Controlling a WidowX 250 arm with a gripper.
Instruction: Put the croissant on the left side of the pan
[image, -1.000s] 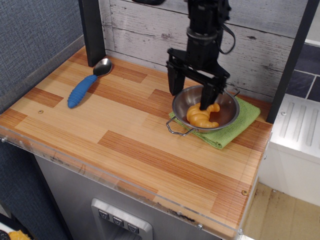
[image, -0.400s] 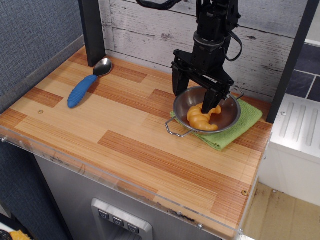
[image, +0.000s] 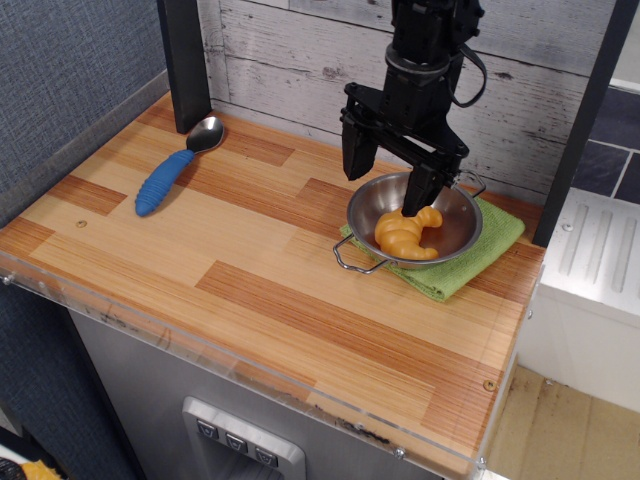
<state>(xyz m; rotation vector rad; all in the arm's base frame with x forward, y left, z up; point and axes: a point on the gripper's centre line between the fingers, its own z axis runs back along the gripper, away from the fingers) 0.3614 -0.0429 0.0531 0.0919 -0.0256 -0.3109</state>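
Observation:
The gripper grabs the golden-orange croissant by its ridged middle (image: 397, 235) next, to move it out onto the tabletop beside the pan.
The golden-orange croissant (image: 405, 232) lies inside the shiny steel pan (image: 455, 222), toward its front left. The pan sits on a green cloth at the right rear of the wooden counter, with one wire handle (image: 350, 261) pointing to the front left. My black gripper (image: 388, 178) hangs just above the pan's rear left rim. It is open and empty. One finger is outside the pan on the left; the other is over the bowl, just above the croissant, and I cannot tell if it touches it.
The green cloth (image: 497, 232) lies under the pan. A spoon with a blue handle (image: 164, 181) lies at the rear left. A black post (image: 186, 62) stands in the back left corner. A plank wall (image: 290, 60) runs behind the counter.
My gripper has risen slightly from the pan, still open. The croissant stays in the pan, which has shifted a little to the right.

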